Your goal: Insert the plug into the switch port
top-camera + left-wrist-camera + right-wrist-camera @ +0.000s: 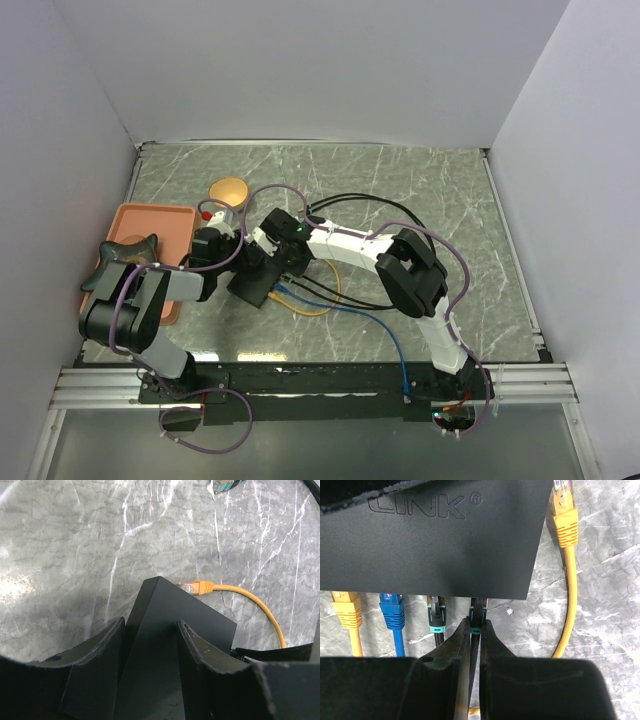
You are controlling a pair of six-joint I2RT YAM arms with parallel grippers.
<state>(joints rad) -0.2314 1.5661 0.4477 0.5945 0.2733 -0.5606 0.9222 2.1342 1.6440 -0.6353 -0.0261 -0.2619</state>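
The black plug sits straight at the socket's edge, its teal collar level with its neighbour's, so my right gripper releases the plug next.
The switch (435, 545) is a flat matte-black box marked "LINK"; in the top view it (250, 282) lies between both arms. My left gripper (150, 622) is shut on the switch (165, 610), one finger on each side. My right gripper (476, 623) is shut on a black plug with a teal collar (476, 611), whose tip meets the switch's socket edge. To its left, a second black-teal plug (436, 614), a blue plug (392, 609) and a yellow plug (346, 609) sit in that edge. The sockets themselves are hidden.
A loose yellow plug (563, 515) on a yellow cable lies by the switch's corner, also in the left wrist view (197, 586). An orange tray (150, 225) and a small yellow cup (228, 190) stand at the left. Blue (370, 315), yellow and black cables trail across the marble table.
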